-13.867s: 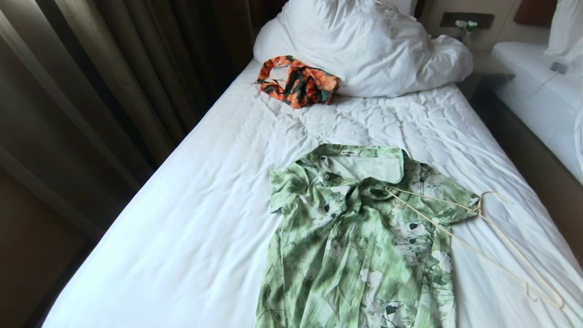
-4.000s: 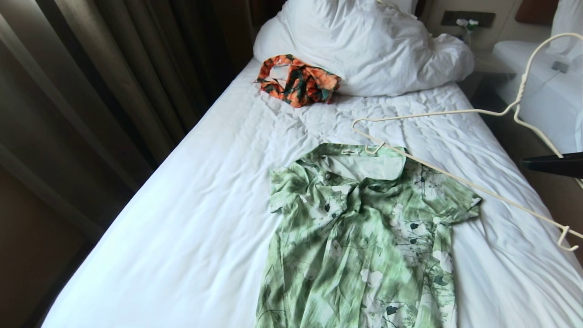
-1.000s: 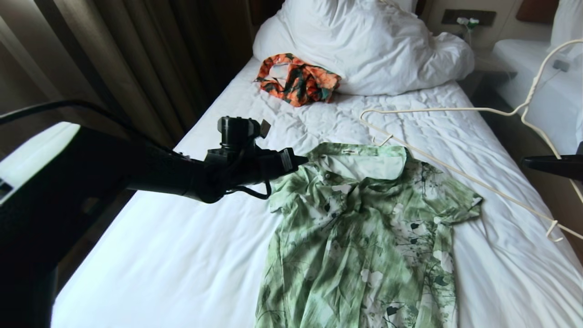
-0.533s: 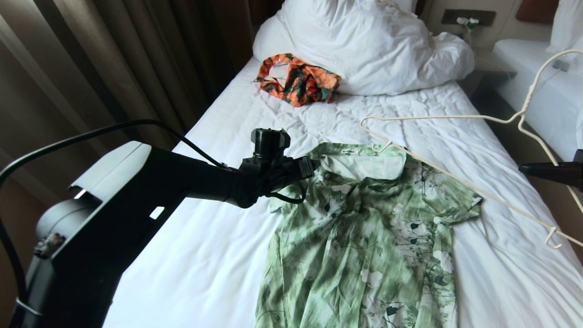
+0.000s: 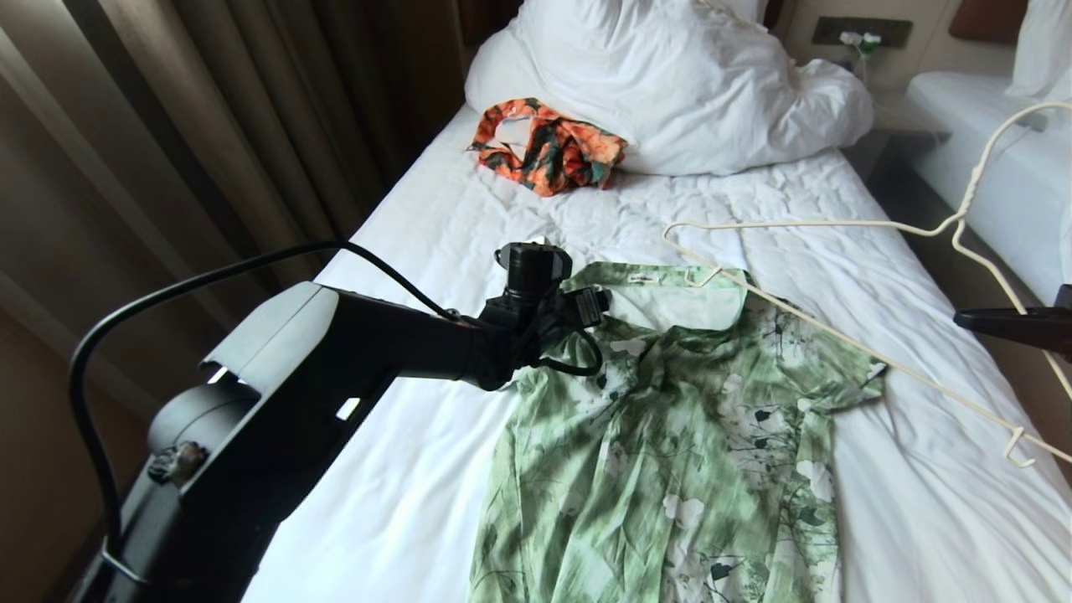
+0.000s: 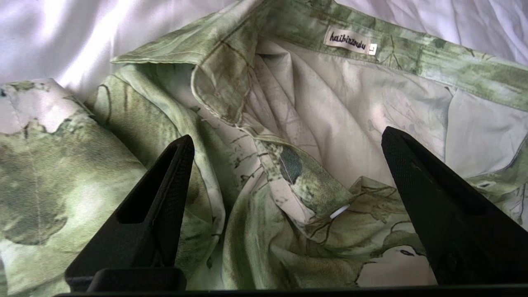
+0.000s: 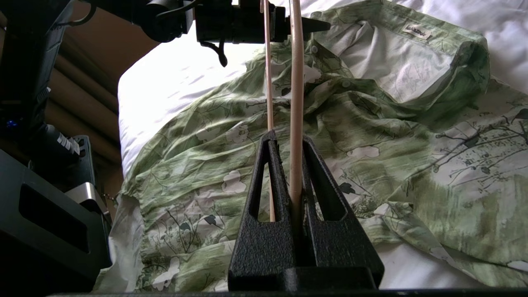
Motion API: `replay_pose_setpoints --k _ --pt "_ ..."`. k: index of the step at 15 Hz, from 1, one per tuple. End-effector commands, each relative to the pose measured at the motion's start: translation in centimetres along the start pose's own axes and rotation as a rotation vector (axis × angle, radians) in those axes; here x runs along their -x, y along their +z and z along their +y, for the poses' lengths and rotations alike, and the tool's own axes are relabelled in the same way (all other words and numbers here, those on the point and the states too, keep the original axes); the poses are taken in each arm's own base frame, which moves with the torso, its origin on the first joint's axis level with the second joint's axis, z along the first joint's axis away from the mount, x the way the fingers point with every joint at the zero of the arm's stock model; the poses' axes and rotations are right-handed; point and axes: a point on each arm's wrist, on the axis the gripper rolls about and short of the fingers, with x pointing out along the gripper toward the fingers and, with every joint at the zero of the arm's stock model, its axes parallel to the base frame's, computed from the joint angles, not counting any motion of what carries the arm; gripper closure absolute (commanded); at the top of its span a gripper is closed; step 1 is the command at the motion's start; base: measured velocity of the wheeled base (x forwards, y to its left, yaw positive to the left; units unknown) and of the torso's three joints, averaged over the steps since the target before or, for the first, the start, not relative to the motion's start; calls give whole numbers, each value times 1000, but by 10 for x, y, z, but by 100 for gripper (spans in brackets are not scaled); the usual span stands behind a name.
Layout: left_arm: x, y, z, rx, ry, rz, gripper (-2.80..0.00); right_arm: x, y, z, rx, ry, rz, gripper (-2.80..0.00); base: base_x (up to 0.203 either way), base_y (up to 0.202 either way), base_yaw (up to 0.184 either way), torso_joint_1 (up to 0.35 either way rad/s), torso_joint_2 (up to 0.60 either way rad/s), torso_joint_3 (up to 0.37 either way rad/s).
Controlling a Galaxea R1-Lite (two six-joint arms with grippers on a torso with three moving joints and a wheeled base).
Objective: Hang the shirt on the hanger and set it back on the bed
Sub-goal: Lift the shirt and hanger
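Observation:
My left gripper grabs the shirt [image 6: 288, 173] by its buttoned placket edge [image 6: 324, 210] next, to hold the collar open for the wire hanger.
The green floral shirt [image 5: 670, 435] lies flat, front up, on the bed [image 5: 402, 502], its collar toward the pillows. My left gripper [image 5: 596, 305] hangs open just over the collar's left side. In the left wrist view its fingers [image 6: 165, 198] straddle the folded placket and a white button of the shirt [image 6: 288, 173], with nothing between them. My right gripper [image 5: 963, 317] at the bed's right edge is shut on the cream wire hanger [image 5: 837, 224], held in the air. The hanger's far corner reaches over the collar. The right wrist view shows the hanger's wire [image 7: 296, 82] pinched in that gripper [image 7: 288, 138] above the shirt [image 7: 371, 136].
An orange-and-green garment [image 5: 548, 149] lies bunched against the big white pillows [image 5: 670, 84] at the head of the bed. Brown curtains [image 5: 209, 126] run along the bed's left side. A second white bed [image 5: 997, 167] stands across a narrow gap on the right.
My left arm has reached in from the left across the bed to the shirt's collar, and its jaws have opened wide. The hanger has been lifted by the right gripper.

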Motion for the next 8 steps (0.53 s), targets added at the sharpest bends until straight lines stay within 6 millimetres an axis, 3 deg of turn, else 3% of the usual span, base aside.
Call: replay_pose_setpoints --k 1,4,5,8 --pt "-7 -10 -1 -22 1 10 -280 2 -1 0 0 -1 -5 0 0 0 0 0 0 0" --pt "-12 -11 -2 -44 3 -5 -280 2 -2 -1 -1 -1 -5 0 0 0 0 0 0 0" --pt "-14 -11 -2 -56 13 -14 0 2 -1 -1 1 -1 -5 0 0 0 0 0 0 0" --pt "-25 -14 -1 -70 50 -49 0 2 0 -1 12 -2 -7 0 0 0 0 0 0 0"
